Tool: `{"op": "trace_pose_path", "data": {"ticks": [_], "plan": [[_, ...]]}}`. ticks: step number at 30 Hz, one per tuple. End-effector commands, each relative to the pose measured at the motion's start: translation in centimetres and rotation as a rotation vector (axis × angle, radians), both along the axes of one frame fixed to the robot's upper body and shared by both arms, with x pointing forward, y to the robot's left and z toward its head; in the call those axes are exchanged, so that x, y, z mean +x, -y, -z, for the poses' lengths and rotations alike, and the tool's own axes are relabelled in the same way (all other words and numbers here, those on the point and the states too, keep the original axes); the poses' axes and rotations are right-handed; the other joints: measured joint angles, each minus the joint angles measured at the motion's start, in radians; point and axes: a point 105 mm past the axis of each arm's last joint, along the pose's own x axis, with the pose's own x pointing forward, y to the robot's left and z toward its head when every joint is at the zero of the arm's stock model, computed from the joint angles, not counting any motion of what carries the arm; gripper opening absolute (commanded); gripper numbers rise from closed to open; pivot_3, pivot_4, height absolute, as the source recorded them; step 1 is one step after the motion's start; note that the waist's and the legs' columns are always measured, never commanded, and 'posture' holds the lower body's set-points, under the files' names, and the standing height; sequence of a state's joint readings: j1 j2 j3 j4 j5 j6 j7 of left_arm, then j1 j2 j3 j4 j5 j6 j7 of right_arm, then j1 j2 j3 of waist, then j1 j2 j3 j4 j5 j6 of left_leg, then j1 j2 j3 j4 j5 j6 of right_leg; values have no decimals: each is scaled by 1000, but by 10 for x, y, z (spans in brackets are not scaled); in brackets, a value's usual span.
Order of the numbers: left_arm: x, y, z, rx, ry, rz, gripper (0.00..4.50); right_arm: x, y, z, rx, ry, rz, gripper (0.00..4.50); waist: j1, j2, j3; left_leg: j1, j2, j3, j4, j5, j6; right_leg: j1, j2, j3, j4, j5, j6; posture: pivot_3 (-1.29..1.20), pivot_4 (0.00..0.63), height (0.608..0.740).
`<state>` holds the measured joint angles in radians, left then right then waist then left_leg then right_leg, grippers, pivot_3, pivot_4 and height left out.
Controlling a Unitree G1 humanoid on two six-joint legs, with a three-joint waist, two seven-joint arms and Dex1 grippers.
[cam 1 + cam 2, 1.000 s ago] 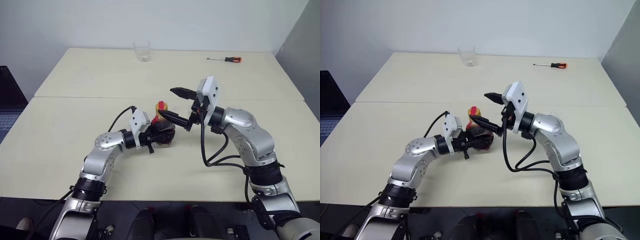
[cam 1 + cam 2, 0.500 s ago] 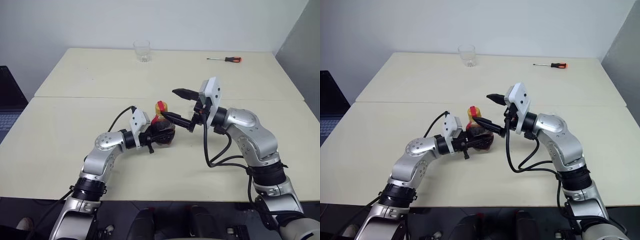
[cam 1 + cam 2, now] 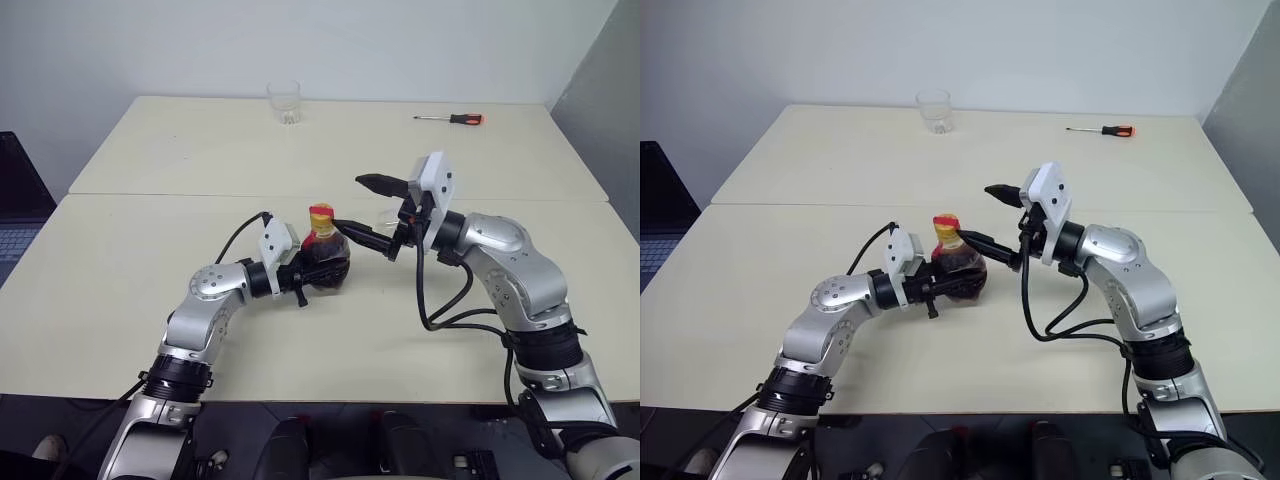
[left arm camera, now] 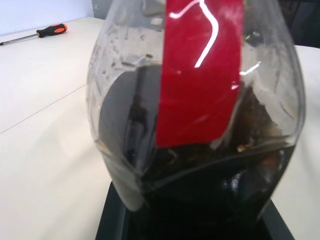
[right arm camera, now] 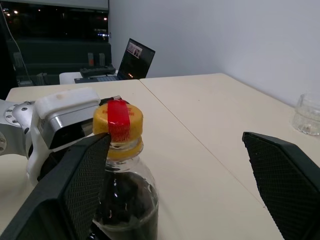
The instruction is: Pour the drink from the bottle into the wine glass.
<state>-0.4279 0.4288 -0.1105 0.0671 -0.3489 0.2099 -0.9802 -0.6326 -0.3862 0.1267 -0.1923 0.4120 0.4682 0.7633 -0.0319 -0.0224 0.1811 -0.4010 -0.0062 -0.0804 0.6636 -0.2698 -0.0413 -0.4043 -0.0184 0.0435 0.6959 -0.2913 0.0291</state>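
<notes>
The yellow cap (image 3: 321, 212) is beside one fingertip, outside the gap, so it is too early to close. My right gripper should move about 4 cm toward the cap and about 1 cm up next, then close on it.
The bottle (image 3: 325, 262), a squat clear one with a yellow cap (image 3: 321, 212) under red tape, stands upright at the table's middle. My left gripper (image 3: 318, 272) is shut on its round body. The dark drink (image 4: 210, 190) fills the lower part of the bottle (image 4: 195, 100). My right gripper (image 3: 347, 202) hangs open just right of the cap, at neck height, the tip of its lower finger against the bottle's neck. In the right wrist view the bottle (image 5: 122, 200) stands against one of its fingers (image 5: 75, 190). The wine glass is mostly hidden behind my right gripper.
A short clear tumbler (image 3: 284, 101) stands at the table's far edge, and a screwdriver (image 3: 450, 118) with an orange handle lies at the far right. A seam (image 3: 150, 195) runs across the table behind the bottle. A laptop (image 5: 137, 60) sits on another table to my left.
My right gripper has edged to the right, so its lower finger no longer lies across the bottle's neck. The left gripper and bottle have stayed put.
</notes>
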Motion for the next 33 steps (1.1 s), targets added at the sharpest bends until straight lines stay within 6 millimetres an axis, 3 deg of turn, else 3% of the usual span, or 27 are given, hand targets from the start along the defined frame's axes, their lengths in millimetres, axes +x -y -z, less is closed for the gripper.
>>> {"op": "trace_pose_path", "data": {"ticks": [1,13,20,33], "plan": [[-2,3,-22,-24,91,32,976,-3,5,-9,15,44,9,4486,0,0,0,0,0,0,0,0,0,0,0,0,0,0,0,0,150,740],[-2,2,-22,-20,91,33,976,-16,23,3,-22,-1,-24,4486,0,0,0,0,0,0,0,0,0,0,0,0,0,0,0,0,150,740],[-2,2,-22,-19,91,34,976,-34,9,-11,81,-78,-152,4486,0,0,0,0,0,0,0,0,0,0,0,0,0,0,0,0,150,740],[-3,2,-22,-19,93,32,976,-29,-20,-26,123,-47,-179,4486,0,0,0,0,0,0,0,0,0,0,0,0,0,0,0,0,150,740]]}}
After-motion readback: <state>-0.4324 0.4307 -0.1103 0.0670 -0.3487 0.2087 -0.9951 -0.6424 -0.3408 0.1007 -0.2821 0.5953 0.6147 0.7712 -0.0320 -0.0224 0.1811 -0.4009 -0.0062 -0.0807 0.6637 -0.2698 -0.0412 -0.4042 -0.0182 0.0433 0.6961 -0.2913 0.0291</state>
